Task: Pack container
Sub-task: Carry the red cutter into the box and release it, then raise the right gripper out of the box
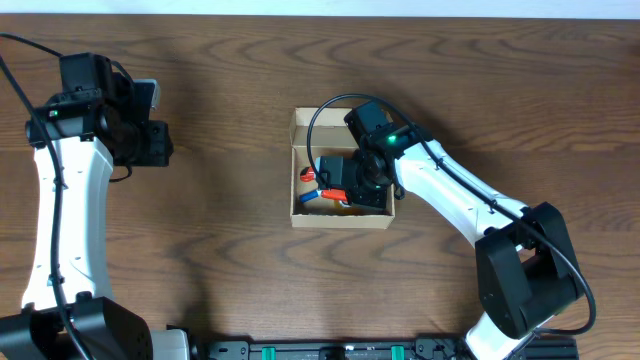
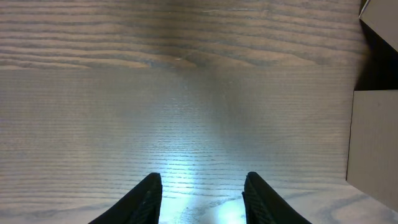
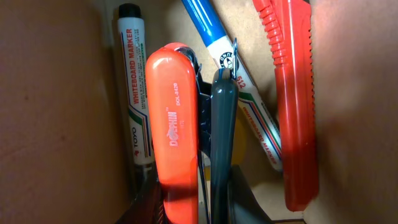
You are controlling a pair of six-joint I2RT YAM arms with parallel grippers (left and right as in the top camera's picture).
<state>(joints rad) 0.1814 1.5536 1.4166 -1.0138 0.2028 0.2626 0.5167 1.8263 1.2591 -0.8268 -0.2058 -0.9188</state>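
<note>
The orange stapler is between the container's inner sides and would rest inside, so my right gripper should release it now.
The container, a small tan cardboard box (image 1: 300, 210) with its flap open at the far side, stands mid-table. My right gripper (image 1: 352, 180) is down inside it, shut on an orange stapler (image 3: 177, 124) with a dark grey base. Beside the stapler in the box lie a black whiteboard marker (image 3: 134, 74), a blue marker (image 3: 214, 43) and a red utility knife (image 3: 295, 99). My left gripper (image 2: 200, 199) is open and empty over bare wood at the far left (image 1: 150, 140); the box's edge (image 2: 373, 143) shows at its right.
The wooden table (image 1: 220, 90) surrounds the box. The box's inner walls (image 3: 56, 112) stand close on both sides of my right gripper. A black rail (image 1: 330, 350) runs along the table's front edge.
</note>
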